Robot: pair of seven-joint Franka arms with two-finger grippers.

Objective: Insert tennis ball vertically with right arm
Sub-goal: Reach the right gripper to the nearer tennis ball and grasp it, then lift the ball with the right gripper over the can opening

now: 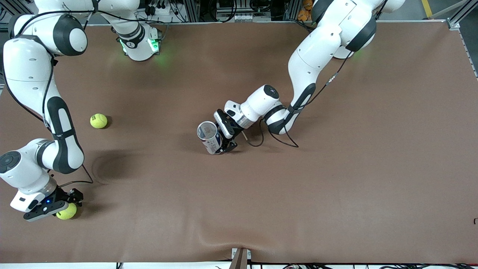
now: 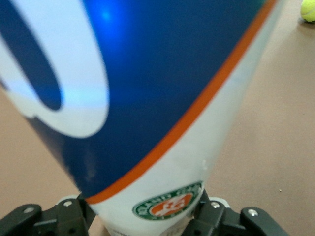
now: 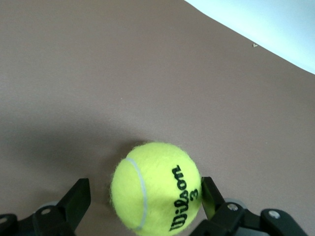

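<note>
My right gripper closes on the tennis ball (image 1: 67, 212) (image 3: 156, 191) now, since its fingertips reach around the ball on either side. Closing now would catch it.
A yellow tennis ball (image 1: 67, 212) (image 3: 155, 189) lies on the brown table near its front edge, at the right arm's end. My right gripper (image 1: 69, 204) (image 3: 143, 191) is down around it and open: one finger (image 3: 209, 194) is against the ball and the other stands a little off it. Mid-table, my left gripper (image 1: 221, 140) (image 2: 145, 216) is shut on a blue and white ball can (image 1: 210, 137) (image 2: 147, 98), gripping it low down. The can's open mouth faces up.
A second tennis ball (image 1: 98, 120) (image 2: 308, 10) lies loose on the table, farther from the front camera than my right gripper. The table's edge (image 3: 256, 46) runs close by the ball between my right gripper's open fingers. A cable (image 1: 261, 141) loops beside the left wrist.
</note>
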